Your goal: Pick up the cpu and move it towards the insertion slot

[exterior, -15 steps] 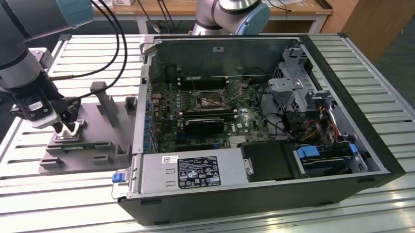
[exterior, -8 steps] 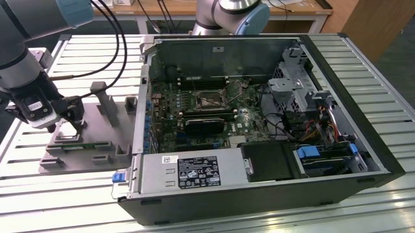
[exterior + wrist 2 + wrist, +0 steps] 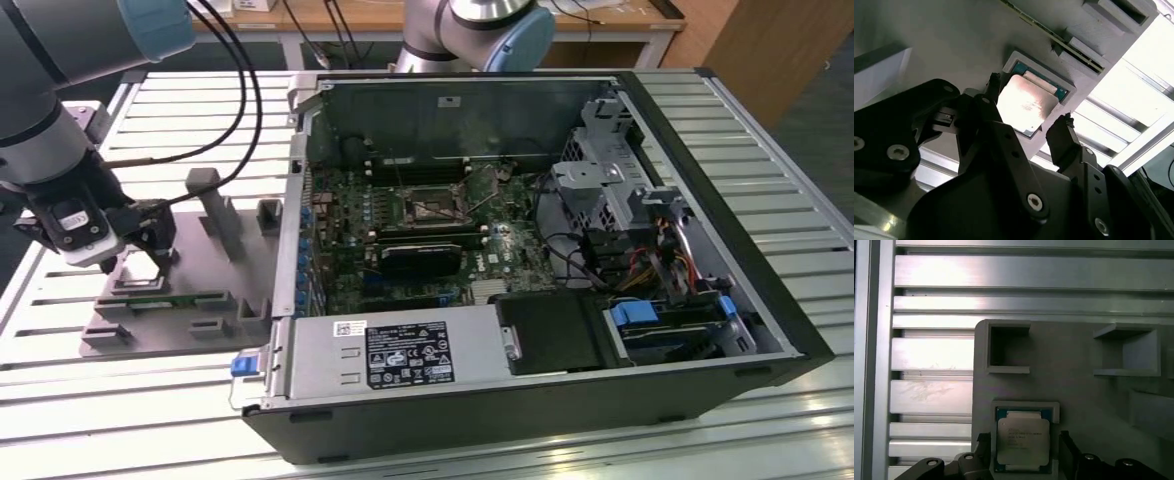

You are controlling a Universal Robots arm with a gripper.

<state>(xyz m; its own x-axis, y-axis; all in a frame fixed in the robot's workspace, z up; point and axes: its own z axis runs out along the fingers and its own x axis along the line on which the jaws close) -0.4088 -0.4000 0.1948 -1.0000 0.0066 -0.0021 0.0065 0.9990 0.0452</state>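
Note:
My gripper should next pinch the cpu's opposite edges, at the gaps between the holder's raised sides, as those sides wrap the cpu's corners.
The cpu (image 3: pixel 1022 441) lies flat in a square recess of the grey holder (image 3: pixel 1079 390), silver top up with a thin green rim. In both wrist views my gripper (image 3: pixel 1024 449) hangs just above it, open, one black finger on each side of the chip. A small gap shows between each fingertip (image 3: pixel 1063 126) and the cpu (image 3: pixel 1026 102). In the exterior view the gripper (image 3: pixel 140 262) stands over the holder (image 3: pixel 200 300), at the exterior view's left of the computer case. The insertion slot (image 3: pixel 430 205) is the square framed socket on the motherboard inside the case.
The open computer case (image 3: pixel 694 300) lies on its side on the slatted metal table (image 3: pixel 80 400). A grey power supply (image 3: pixel 387 355) sits at its near edge. A green circuit strip (image 3: pixel 144 290) rests on the holder, and grey posts (image 3: pixel 214 205) rise from it. Black cables (image 3: pixel 247 80) trail from the arm.

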